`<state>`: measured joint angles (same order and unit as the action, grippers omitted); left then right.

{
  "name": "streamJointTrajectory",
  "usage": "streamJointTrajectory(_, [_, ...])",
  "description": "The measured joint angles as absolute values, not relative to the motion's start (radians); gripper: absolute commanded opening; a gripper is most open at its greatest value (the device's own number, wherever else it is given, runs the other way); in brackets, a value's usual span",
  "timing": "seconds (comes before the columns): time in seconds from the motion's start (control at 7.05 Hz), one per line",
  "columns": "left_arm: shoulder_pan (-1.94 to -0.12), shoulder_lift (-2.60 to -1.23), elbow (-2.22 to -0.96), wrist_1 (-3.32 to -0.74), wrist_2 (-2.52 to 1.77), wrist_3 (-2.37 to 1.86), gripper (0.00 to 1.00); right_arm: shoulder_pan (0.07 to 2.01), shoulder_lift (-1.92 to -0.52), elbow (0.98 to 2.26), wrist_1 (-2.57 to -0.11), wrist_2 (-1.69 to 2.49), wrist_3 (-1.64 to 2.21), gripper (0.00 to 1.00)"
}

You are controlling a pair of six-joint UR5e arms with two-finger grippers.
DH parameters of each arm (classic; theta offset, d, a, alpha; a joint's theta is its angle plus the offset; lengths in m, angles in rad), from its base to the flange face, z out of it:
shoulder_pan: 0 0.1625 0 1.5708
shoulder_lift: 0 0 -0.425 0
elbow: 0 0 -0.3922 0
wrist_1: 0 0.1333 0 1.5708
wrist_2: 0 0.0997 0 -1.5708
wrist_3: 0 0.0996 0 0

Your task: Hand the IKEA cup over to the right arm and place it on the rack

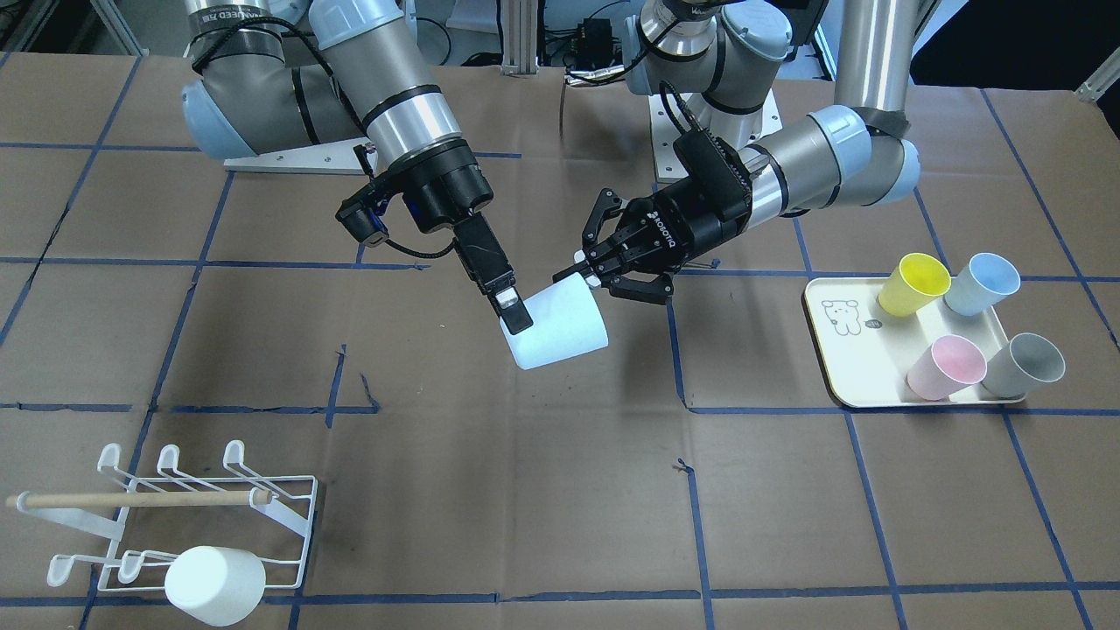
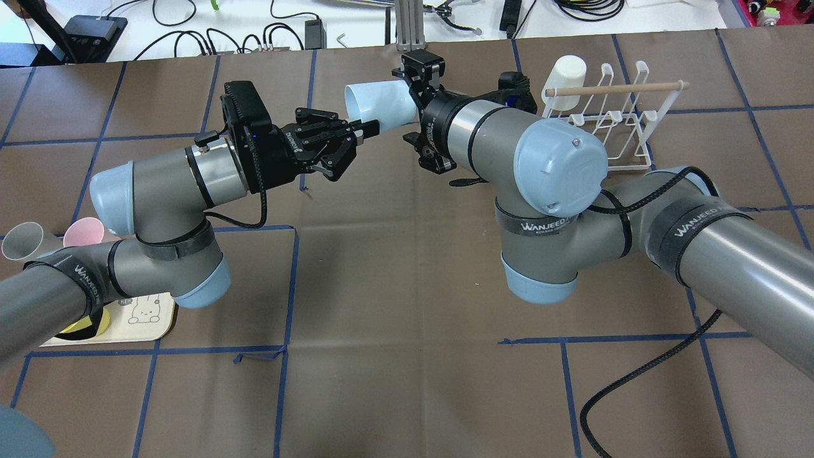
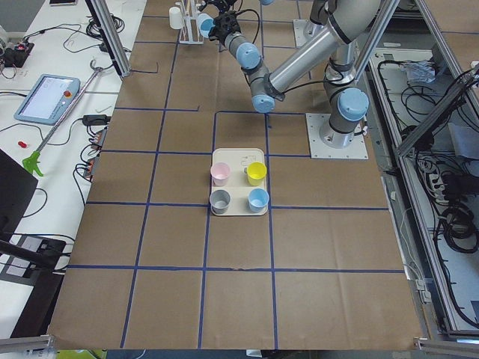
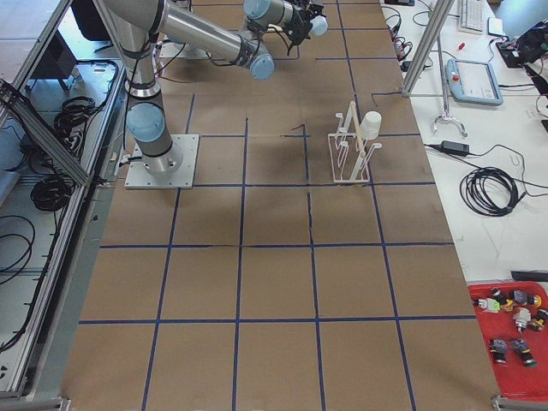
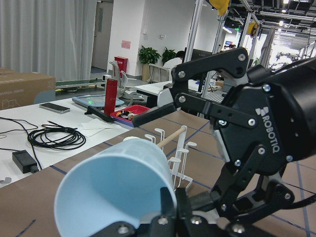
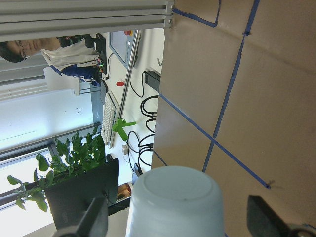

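Observation:
Next, my right gripper grabs the pale blue cup by its base (image 1: 522, 338). Then it carries the cup to the rack (image 1: 175, 516).
A pale blue IKEA cup (image 1: 560, 328) hangs on its side above the table's middle; it also shows in the overhead view (image 2: 378, 105). My left gripper (image 1: 584, 269), on the arm with the thick black cable, is shut on the cup's rim, with one finger inside the mouth (image 5: 168, 210). My right gripper (image 2: 410, 105) is open with its jaws around the cup's base (image 6: 175, 202), a small gap on each side. The white wire rack (image 1: 175, 516) with a wooden dowel stands on my far right and carries one white cup (image 1: 214, 584).
A cream tray (image 1: 840, 359) on my left holds yellow (image 1: 914, 283), blue (image 1: 982, 283), pink (image 1: 947, 367) and grey (image 1: 1024, 364) cups. Brown paper with blue tape lines covers the table. Cables and a teach pendant lie beyond the far edge.

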<state>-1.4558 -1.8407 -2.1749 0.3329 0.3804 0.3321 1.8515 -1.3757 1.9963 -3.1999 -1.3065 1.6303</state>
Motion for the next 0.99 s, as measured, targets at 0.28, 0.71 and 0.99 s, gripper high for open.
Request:
streamJointTrajectory(0.28, [-1.456, -1.841, -2.175, 0.333, 0.38, 0.328, 0.02, 1.852, -1.349, 1.971, -3.2, -1.306, 1.631, 0.98])
streamJointTrajectory(0.71, [-1.456, -1.841, -2.174, 0.333, 0.38, 0.322, 0.03, 1.859, -1.326, 1.947, -3.2, -1.306, 1.635, 0.97])
streamJointTrajectory(0.99, [-1.454, -1.842, -2.174, 0.333, 0.379, 0.321, 0.03, 1.866, -1.326, 1.948, -3.2, -1.306, 1.637, 0.97])
